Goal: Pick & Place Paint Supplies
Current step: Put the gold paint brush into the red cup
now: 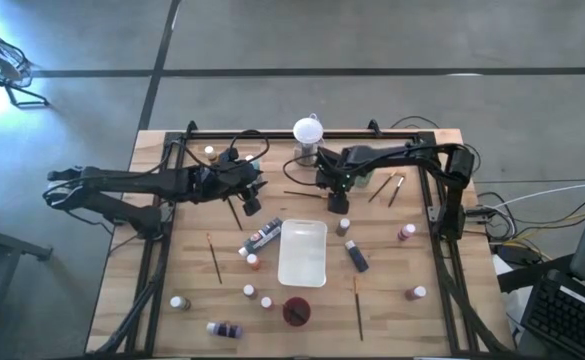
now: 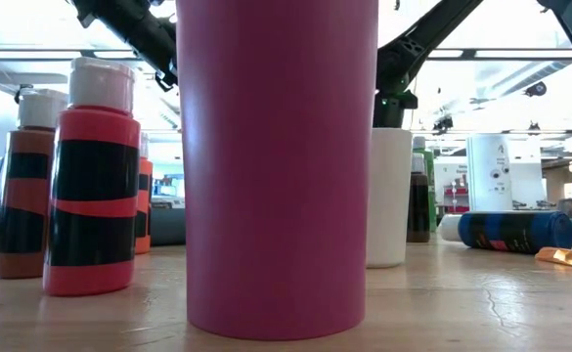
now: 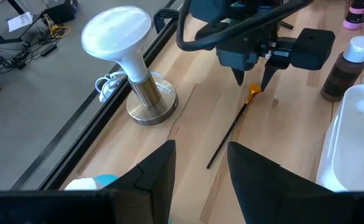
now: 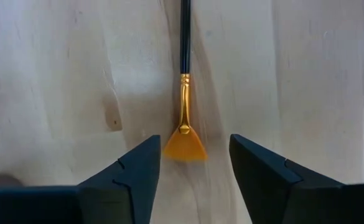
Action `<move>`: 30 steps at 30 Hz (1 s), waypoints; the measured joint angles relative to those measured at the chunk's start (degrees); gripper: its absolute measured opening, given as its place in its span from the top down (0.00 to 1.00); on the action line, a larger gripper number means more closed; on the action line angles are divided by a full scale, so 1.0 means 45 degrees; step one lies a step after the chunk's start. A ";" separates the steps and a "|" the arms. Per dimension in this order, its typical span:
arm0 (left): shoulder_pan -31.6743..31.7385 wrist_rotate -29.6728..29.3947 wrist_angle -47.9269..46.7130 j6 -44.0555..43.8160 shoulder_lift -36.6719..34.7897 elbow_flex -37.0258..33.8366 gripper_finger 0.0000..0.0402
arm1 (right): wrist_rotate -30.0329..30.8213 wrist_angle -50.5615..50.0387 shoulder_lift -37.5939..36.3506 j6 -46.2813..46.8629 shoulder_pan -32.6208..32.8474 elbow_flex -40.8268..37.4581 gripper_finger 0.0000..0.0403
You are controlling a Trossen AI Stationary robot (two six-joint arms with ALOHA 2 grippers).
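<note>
My fingers reach down near the table on either side of the orange fan bristles, so my right gripper closes on the brush next.
A fan brush (image 4: 183, 106) with orange bristles, a gold ferrule and a dark handle lies flat on the wooden table; it also shows as the brush (image 3: 231, 127) in the left wrist view. My right gripper (image 4: 193, 155) points down over its bristle end, open, one finger on each side of the bristles, touching nothing. From above, my right gripper (image 1: 334, 198) is at the table's far middle. My left gripper (image 1: 249, 203) hangs open and empty to the left of the brush, raised above the table. Small white-capped paint bottles (image 1: 344, 226) stand and lie around the table.
A white tray (image 1: 304, 270) lies mid-table with a dark red cup (image 1: 296, 312) near its front. A white globe on a metal base (image 3: 132, 62) stands at the far edge. More brushes (image 1: 387, 188) lie at the far right, others (image 1: 214, 258) front left.
</note>
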 joint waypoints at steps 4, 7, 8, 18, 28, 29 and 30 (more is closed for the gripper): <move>-0.0002 0.0000 0.0003 -0.0010 0.0000 0.0000 0.62 | 0.0009 0.0525 -0.0034 0.0005 0.0000 -0.0357 0.51; -0.0003 0.0004 0.0003 -0.0010 0.0000 0.0000 0.62 | 0.0015 0.0724 -0.0062 0.0147 0.0000 -0.0550 0.51; -0.0001 0.0003 0.0003 -0.0010 0.0000 0.0000 0.62 | 0.0014 0.0744 -0.0078 0.0185 0.0000 -0.0599 0.52; 0.0002 0.0005 0.0003 -0.0010 0.0000 0.0000 0.62 | 0.0118 0.0713 -0.0053 0.0097 0.0092 -0.0602 0.67; 0.0000 0.0002 0.0003 -0.0010 0.0000 0.0000 0.62 | 0.0008 0.0434 -0.0019 -0.0103 0.0126 -0.0468 0.94; -0.0003 0.0005 0.0003 -0.0010 0.0000 0.0000 0.62 | -0.0009 0.0409 -0.0019 -0.0175 0.0130 -0.0468 0.96; -0.0003 0.0000 0.0003 -0.0010 0.0000 0.0000 0.62 | -0.0011 0.0395 -0.0019 -0.0207 0.0136 -0.0468 0.97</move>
